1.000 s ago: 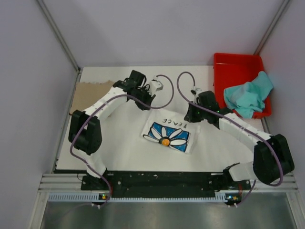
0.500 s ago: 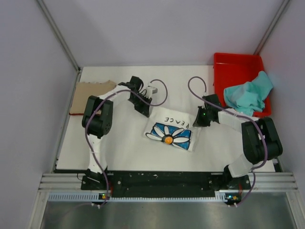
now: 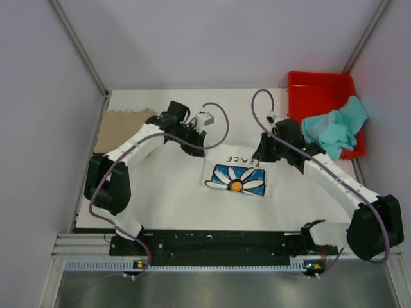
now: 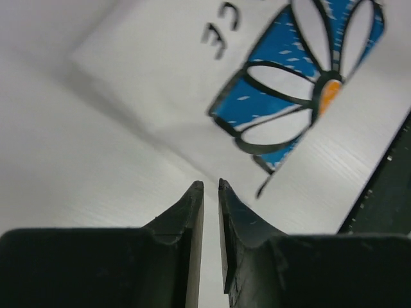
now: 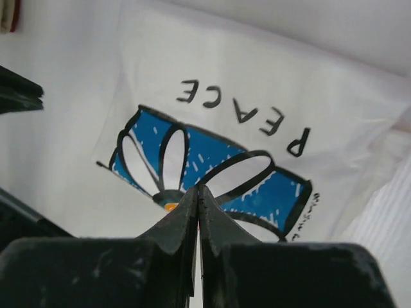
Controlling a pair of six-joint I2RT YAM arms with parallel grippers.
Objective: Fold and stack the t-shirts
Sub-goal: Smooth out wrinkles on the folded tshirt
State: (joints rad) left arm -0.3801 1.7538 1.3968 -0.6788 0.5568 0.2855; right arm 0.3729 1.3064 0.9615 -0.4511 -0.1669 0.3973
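Note:
My left gripper will grab the folded white t-shirt's side edge (image 3: pixel 205 169) (image 4: pixel 164 142) facing the tan t-shirt next. Then it will stack the white t-shirt there with the daisy up.
The white t-shirt with the blue daisy and "PEACE" (image 3: pixel 237 174) lies folded flat mid-table; it also shows in the left wrist view (image 4: pixel 282 96) and the right wrist view (image 5: pixel 225 128). My left gripper (image 3: pixel 196 146) (image 4: pixel 209 186) hovers off the shirt's far left corner, jaws almost shut with a thin gap and nothing between them. My right gripper (image 3: pixel 262 156) (image 5: pixel 198 189) is shut and empty above the shirt's far right part. The tan t-shirt (image 3: pixel 119 126) lies flat at the far left. The teal t-shirt (image 3: pixel 334 130) is crumpled in the bin.
The red plastic bin (image 3: pixel 318 86) stands at the far right corner, with the teal cloth hanging over its near rim. Grey walls close the table on three sides. The black base rail (image 3: pixel 218 242) runs along the near edge.
The daisy shirt has shifted a little to the right and now lies squarer to the table edge. Both arms have stretched out again, their grippers staying at the shirt's far corners.

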